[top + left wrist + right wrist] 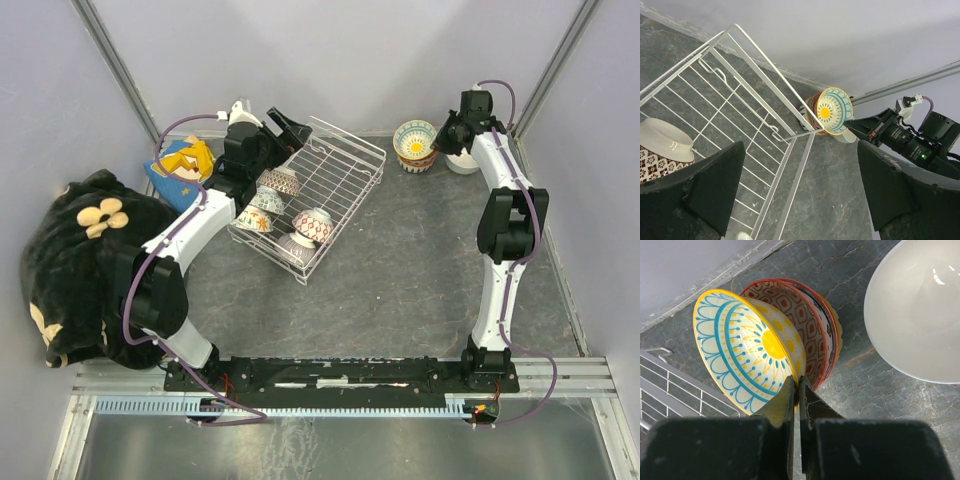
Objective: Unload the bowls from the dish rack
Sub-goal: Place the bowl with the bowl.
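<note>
The right gripper should open, because the yellow bowl's bottom is over the open bowl below and the yellow bowl would come to rest on the stack of bowls, nested level in the top one.
The white wire dish rack (pixel 340 172) lies at the back middle, with several patterned bowls (pixel 313 225) on their sides in its near-left half. One of them (pixel 665 145) shows in the left wrist view. My left gripper (pixel 285 125) hangs open over the rack's far end (pixel 765 65), nothing between its fingers (pixel 715 185). At the back right a stack of bowls (pixel 815 330) stands on the table. Its top bowl (pixel 745 347), yellow with blue lines, is tilted, and my right gripper (pixel 798 385) is shut on its rim.
A plain white bowl (pixel 917 310) sits right beside the stack. A black flowered cloth (pixel 85 260) fills the left side, and a blue-and-yellow item (pixel 185 160) lies behind it near the rack. Grey walls close in at back and sides.
</note>
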You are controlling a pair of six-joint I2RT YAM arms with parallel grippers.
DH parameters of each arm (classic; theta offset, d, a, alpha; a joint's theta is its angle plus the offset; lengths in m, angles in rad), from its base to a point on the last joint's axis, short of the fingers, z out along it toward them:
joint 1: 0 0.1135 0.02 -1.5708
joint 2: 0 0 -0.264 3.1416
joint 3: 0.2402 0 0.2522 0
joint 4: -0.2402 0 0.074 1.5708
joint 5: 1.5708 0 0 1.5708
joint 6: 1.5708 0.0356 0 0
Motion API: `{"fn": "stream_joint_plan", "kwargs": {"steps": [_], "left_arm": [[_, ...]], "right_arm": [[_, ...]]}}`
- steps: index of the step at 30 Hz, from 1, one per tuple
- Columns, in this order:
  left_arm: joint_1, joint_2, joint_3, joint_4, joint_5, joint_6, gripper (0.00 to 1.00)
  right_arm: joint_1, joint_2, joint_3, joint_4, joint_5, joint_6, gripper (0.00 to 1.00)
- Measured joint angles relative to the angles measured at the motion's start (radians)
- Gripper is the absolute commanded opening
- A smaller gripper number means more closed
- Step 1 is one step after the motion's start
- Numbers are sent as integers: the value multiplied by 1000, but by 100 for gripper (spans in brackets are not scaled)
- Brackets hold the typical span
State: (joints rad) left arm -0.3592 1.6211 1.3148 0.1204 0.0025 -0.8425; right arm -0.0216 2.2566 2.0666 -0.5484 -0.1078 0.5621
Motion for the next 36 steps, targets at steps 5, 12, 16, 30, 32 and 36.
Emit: {"fn": "stream_joint_plan", "kwargs": {"steps": [5, 12, 16, 30, 32, 36], "left_arm": [[0, 6, 2, -2, 0, 0, 99], [0, 6, 15, -12, 3, 0, 99], [0, 6, 19, -14, 3, 0, 99], [0, 9, 21, -14, 3, 0, 99], [0, 9, 21, -14, 3, 0, 99], [0, 9, 21, -14, 3, 0, 99]], "right_arm": [[0, 21, 17, -10, 4, 11, 1], [0, 37, 40, -32, 6, 21, 4], [-1, 48, 56, -40, 5, 26, 12], [-7, 49, 53, -35, -7, 37, 34], [-7, 42, 37, -21, -11, 40, 36], [-7, -6, -47, 7, -20, 39, 40]]}}
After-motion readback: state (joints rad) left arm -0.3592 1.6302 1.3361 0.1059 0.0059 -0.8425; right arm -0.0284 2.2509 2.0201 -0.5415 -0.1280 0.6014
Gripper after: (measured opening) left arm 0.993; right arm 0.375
